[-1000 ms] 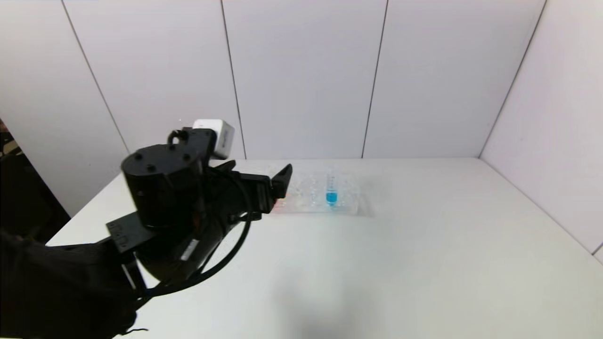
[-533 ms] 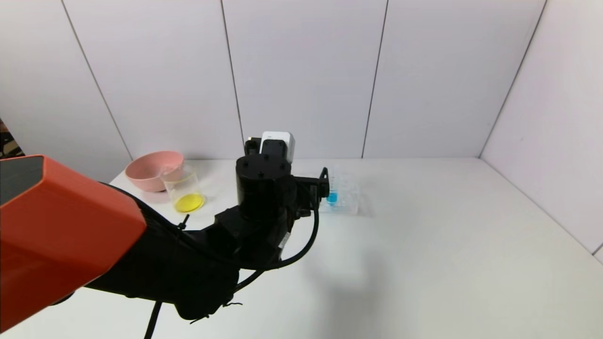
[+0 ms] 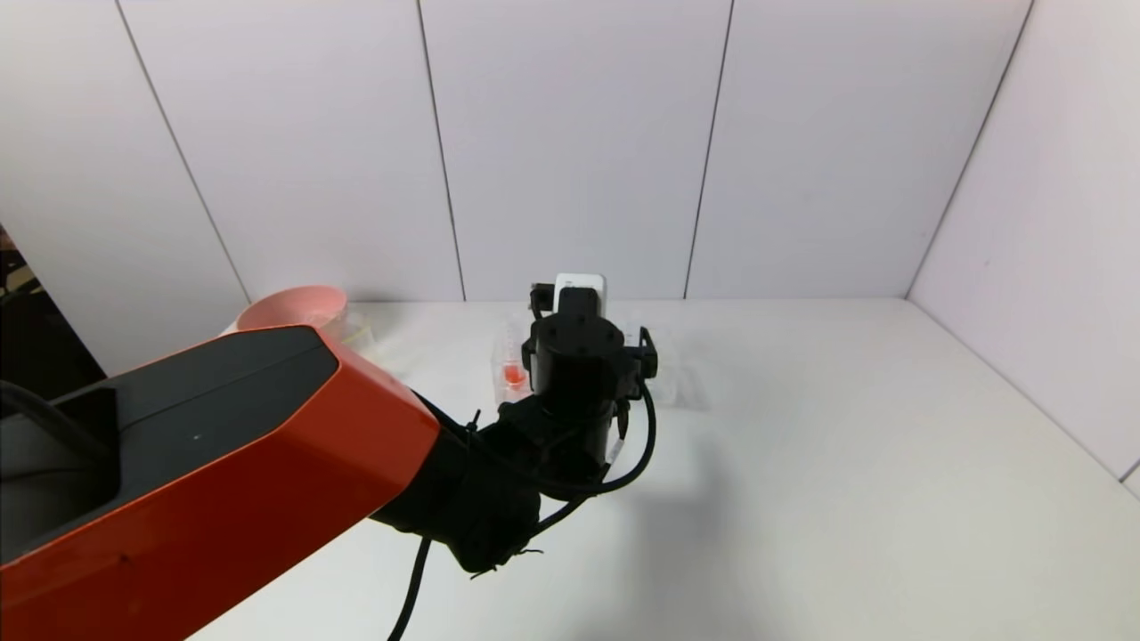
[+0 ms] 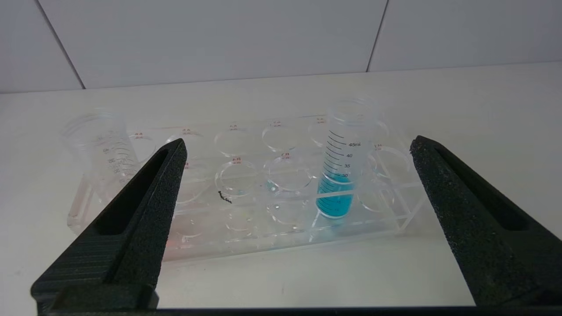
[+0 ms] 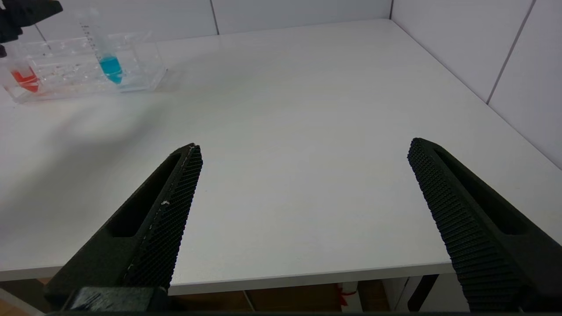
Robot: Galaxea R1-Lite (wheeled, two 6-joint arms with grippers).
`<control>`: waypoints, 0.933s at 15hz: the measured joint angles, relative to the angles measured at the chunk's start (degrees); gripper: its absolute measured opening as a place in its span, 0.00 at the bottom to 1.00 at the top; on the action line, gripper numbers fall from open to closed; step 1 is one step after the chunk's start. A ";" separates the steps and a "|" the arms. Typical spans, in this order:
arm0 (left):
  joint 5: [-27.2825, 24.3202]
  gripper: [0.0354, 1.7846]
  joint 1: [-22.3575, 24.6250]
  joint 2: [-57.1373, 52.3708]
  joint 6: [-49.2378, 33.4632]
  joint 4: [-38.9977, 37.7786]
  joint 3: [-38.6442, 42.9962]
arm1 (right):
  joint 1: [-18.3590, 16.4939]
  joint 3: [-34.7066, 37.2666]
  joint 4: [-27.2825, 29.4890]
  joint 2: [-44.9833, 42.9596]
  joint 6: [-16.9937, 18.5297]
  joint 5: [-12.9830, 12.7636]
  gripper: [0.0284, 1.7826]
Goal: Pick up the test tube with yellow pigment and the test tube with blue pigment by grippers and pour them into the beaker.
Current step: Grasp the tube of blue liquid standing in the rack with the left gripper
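Observation:
The rack closes around the blue test tube's lower half, so my left gripper should next grab the tube's upper part just under its rim to pour it.
The test tube with blue pigment (image 4: 340,175) stands upright in a clear rack (image 4: 246,237) and also shows in the right wrist view (image 5: 109,66). My left gripper (image 4: 298,141) is open and empty, just in front of the rack, with the blue tube between its fingers' lines but farther off. In the head view the left gripper (image 3: 588,347) hides the blue tube. No test tube with yellow pigment is in view. The beaker is partly hidden behind my left arm. My right gripper (image 5: 304,145) is open and empty over the table's front edge.
A tube of red-orange liquid (image 3: 512,369) stands at the rack's left end and also shows in the right wrist view (image 5: 24,79). A pink bowl (image 3: 298,307) sits at the back left. Walls close off the table's back and right.
My left arm has swung right, away from the beaker side and up to the rack. The beaker with yellow liquid, seen half a second ago, is now partly covered by the arm.

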 joint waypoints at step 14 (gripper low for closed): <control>-0.52 1.00 1.65 13.18 0.59 6.73 -19.07 | 0.00 0.00 0.00 0.00 0.02 -0.02 0.96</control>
